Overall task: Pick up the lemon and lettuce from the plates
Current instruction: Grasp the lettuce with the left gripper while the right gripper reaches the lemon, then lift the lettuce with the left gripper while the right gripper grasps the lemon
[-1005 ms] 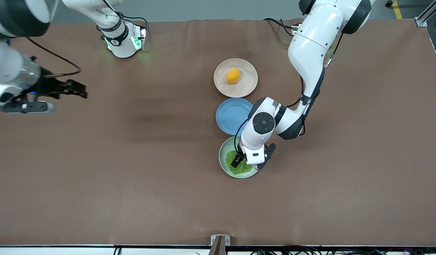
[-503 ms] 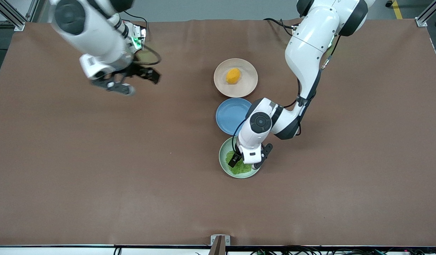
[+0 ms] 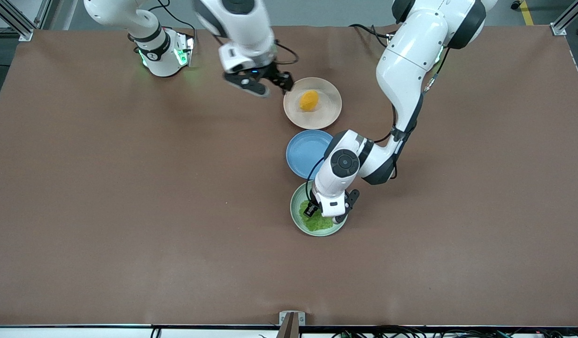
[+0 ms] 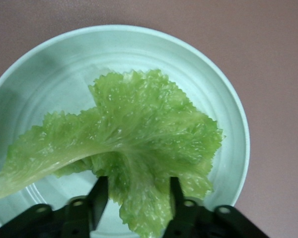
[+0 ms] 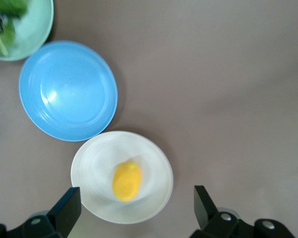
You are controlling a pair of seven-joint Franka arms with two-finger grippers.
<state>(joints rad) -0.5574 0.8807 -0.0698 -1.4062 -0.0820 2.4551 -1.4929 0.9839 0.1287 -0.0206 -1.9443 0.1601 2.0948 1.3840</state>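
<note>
I need to pick the lemon from the cream plate (image 3: pixel 328 114) next, so I will grab it with my right gripper by its rounded middle (image 3: pixel 309 101).
The lemon (image 3: pixel 309 100) lies on the cream plate (image 3: pixel 328 114), at the robots' end of the row of plates. The lettuce (image 3: pixel 318 223) lies on the mint plate (image 3: pixel 295 213), nearest the front camera. My left gripper (image 3: pixel 312 209) is low over the mint plate. In the left wrist view it (image 4: pixel 137 198) is open, its fingers (image 4: pixel 100 194) astride one edge of the lettuce (image 4: pixel 139 134). My right gripper (image 3: pixel 269 85) hangs beside the cream plate's rim, toward the right arm's end. It (image 5: pixel 136 204) is open wide and empty, with the lemon (image 5: pixel 126 181) below it.
A bare blue plate (image 3: pixel 305 153) sits between the cream and mint plates, close to both. It also shows in the right wrist view (image 5: pixel 67 91). The left arm's wrist (image 3: pixel 347 162) overhangs the blue plate's edge. Brown table surface surrounds the plates.
My right arm has swung from the right arm's end of the table to beside the cream plate. My left gripper has sunk lower onto the lettuce.
</note>
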